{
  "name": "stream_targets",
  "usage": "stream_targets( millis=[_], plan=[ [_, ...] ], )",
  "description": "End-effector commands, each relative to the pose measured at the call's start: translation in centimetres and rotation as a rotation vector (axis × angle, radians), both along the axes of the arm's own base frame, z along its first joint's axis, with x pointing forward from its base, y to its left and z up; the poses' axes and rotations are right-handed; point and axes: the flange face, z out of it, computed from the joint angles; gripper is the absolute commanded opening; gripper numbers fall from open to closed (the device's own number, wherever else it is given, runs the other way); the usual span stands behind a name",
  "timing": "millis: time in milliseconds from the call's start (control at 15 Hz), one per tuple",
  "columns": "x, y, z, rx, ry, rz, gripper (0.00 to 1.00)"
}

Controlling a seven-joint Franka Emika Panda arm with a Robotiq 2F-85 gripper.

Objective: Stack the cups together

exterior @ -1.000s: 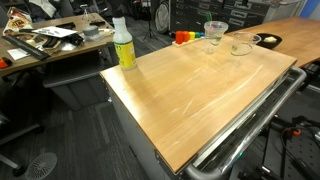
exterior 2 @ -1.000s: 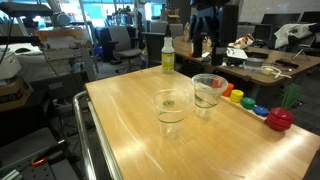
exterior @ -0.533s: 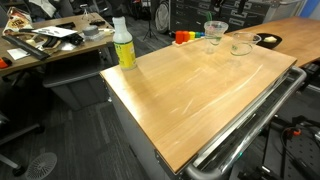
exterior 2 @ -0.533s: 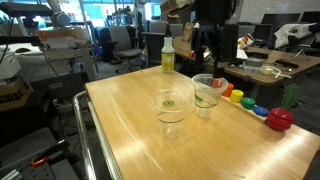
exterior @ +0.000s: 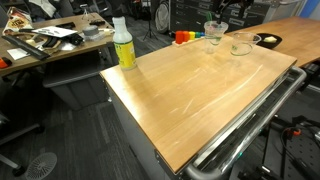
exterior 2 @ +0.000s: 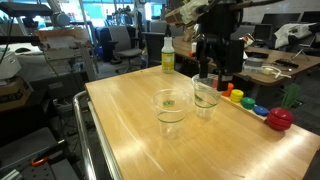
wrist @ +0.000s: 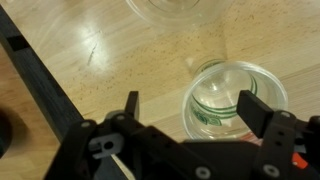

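Observation:
The gripper will next grab the farther clear plastic cup by its rim from above, so the cup's base stays free to go down into the other cup for stacking.
Two clear plastic cups stand on the wooden table. In an exterior view one cup (exterior 2: 171, 108) is nearer the camera and the other cup (exterior 2: 208, 92) is behind it; both also show far back in an exterior view (exterior: 215, 32) (exterior: 240, 44). My gripper (exterior 2: 216, 68) hangs open just above the farther cup. In the wrist view my gripper (wrist: 190, 108) is open and empty. One finger (wrist: 252, 108) is over a cup's rim (wrist: 235, 100), which lies mostly between the fingers. The second cup (wrist: 180, 8) shows at the top edge.
A yellow-green bottle (exterior 2: 167, 55) (exterior: 123, 43) stands at a table corner. Small coloured toy pieces (exterior 2: 250, 105) and a red round toy (exterior 2: 280, 118) lie beside the cups. A metal rail (exterior: 250, 125) runs along the table edge. Desks and chairs surround the table.
My gripper has come almost straight down over the farther cup, to just above the cup. The cups have not moved.

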Motion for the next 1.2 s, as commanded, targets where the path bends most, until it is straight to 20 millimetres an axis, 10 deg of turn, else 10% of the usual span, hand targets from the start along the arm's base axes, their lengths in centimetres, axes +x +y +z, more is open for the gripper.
stream_targets(
  millis=[0,667,1133],
  plan=[
    [0.3,-0.6,-0.6,-0.001,-0.027,-0.011,0.74],
    [2.1,-0.1,-2.3,0.004,-0.032,-0.007,0.03],
    [1.3,-1.3,0.0,0.079,-0.086,-0.089,0.02]
  ],
)
